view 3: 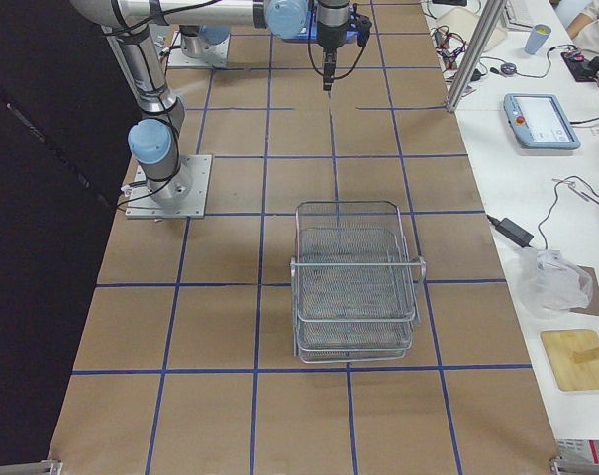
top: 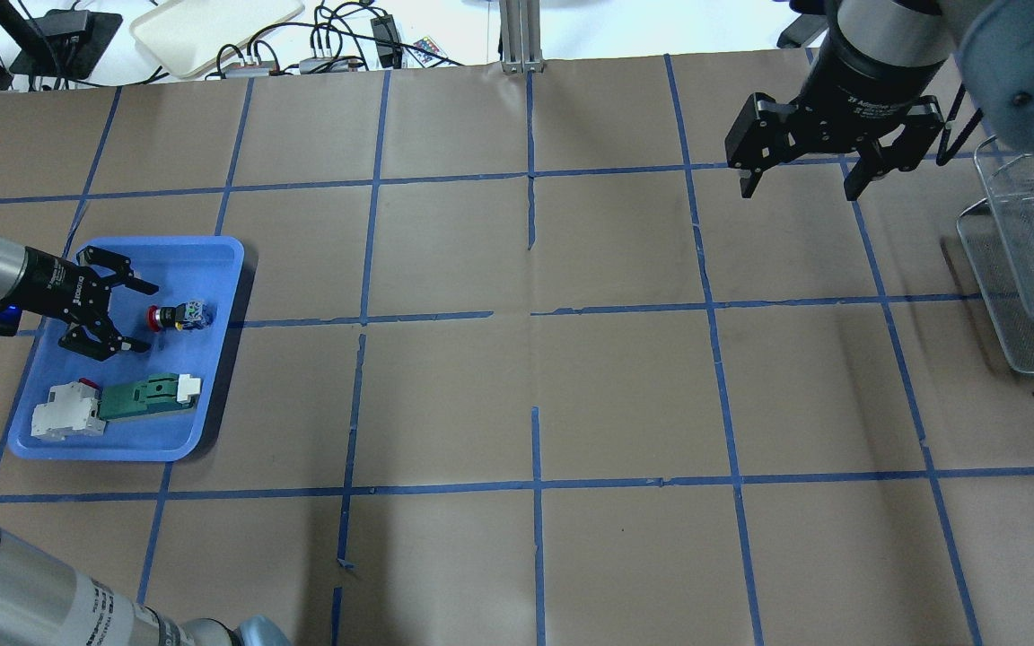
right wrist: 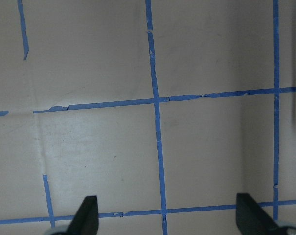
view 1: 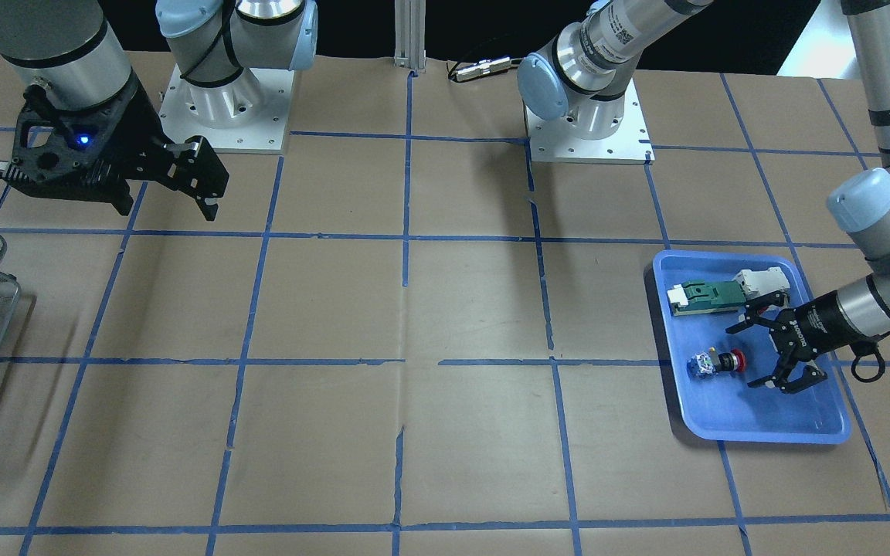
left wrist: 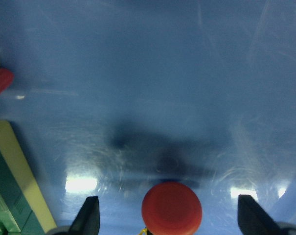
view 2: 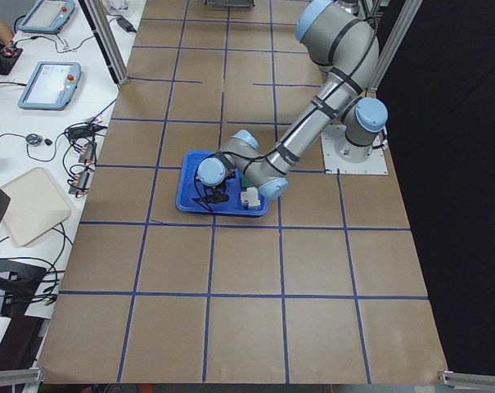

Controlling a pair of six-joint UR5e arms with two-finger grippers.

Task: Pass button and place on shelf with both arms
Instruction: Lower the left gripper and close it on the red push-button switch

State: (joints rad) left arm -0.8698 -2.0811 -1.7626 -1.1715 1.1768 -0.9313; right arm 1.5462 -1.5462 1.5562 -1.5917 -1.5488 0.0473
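The button [view 1: 712,362] needs to be passed across for the shelf. I should pick it up by its red head [view 1: 737,361] with my left gripper next.
The button [top: 178,315] lies on its side in the blue tray [top: 203,260], red head toward my left gripper; it also shows in the front-facing view [view 1: 715,361]. My left gripper [top: 147,318] is open and low in the tray, its fingertips on either side of the red head [left wrist: 171,209], apart from it. My right gripper [top: 800,190] is open and empty, high above bare paper [right wrist: 170,218] at the far right. The wire-mesh shelf [view 3: 356,282] stands at the table's right end [top: 1033,260].
In the tray a green-and-white flat part [top: 144,395] and a white block with a red tip [top: 68,417] lie near the left gripper. The table is brown paper with blue tape lines. The arm bases [view 1: 588,116] stand at the robot's edge.
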